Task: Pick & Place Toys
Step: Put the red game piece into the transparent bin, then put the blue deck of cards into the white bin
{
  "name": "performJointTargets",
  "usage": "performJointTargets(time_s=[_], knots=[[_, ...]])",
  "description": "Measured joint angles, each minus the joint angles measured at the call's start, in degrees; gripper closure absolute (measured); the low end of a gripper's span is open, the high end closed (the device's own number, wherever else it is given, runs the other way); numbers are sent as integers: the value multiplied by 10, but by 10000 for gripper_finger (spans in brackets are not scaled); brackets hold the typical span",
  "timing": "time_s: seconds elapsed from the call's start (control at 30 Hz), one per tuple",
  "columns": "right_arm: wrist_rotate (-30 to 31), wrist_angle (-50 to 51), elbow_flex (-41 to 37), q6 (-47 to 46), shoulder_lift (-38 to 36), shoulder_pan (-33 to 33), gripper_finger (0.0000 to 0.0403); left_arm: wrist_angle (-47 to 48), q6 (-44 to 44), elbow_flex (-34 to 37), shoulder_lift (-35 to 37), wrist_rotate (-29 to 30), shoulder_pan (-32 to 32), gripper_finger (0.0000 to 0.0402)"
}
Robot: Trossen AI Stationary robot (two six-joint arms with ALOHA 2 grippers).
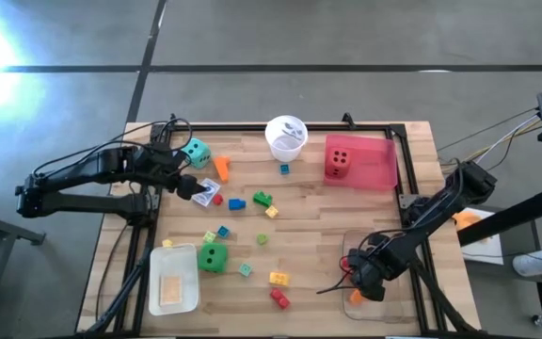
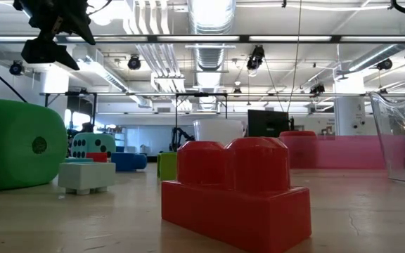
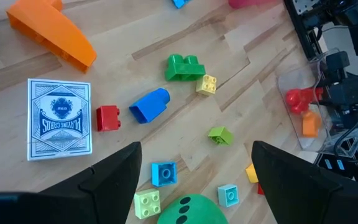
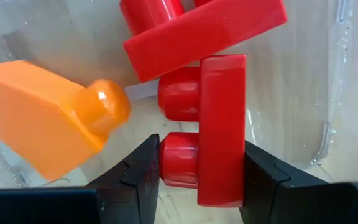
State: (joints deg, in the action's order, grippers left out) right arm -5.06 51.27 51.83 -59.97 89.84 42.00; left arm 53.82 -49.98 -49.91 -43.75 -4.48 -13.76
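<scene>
My right gripper should open now, because the red brick is low inside the clear tray beside the orange brick and would rest there.
My right gripper points down into the clear tray at the near right, shut on a red brick. Beside that brick lie an orange brick and a second red brick, which leans against the held one. My left gripper hangs open above the table's left part, well behind the green die and near a playing-card pack, touching nothing. Loose bricks lie on the wood: blue, green, red. My right gripper pinches the red brick between its two fingers, one finger on a stud, the other on the brick's flat underside. The fingers come from above, pointing down. The brick stands on edge inside the clear tray; whether it touches the tray floor I cannot tell.
At the far side stand a white cup and a pink tray holding a red die. A teal die and an orange piece lie far left. A white tray sits near left; yellow and red bricks lie near.
</scene>
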Motion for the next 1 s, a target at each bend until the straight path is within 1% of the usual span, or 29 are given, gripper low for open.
performJointTargets(time_s=[0.73, 0.8, 1.0], knots=[[0, -8, 1, 0, -1, 0, 254, 0, 1, 0, 0, 0, 0, 94], [0, -9, 3, 0, -2, 0, 235, 0, 1, 0, 0, 0, 0, 94], [0, -8, 3, 0, -2, 0, 143, 0, 1, 0, 0, 0, 0, 94]])
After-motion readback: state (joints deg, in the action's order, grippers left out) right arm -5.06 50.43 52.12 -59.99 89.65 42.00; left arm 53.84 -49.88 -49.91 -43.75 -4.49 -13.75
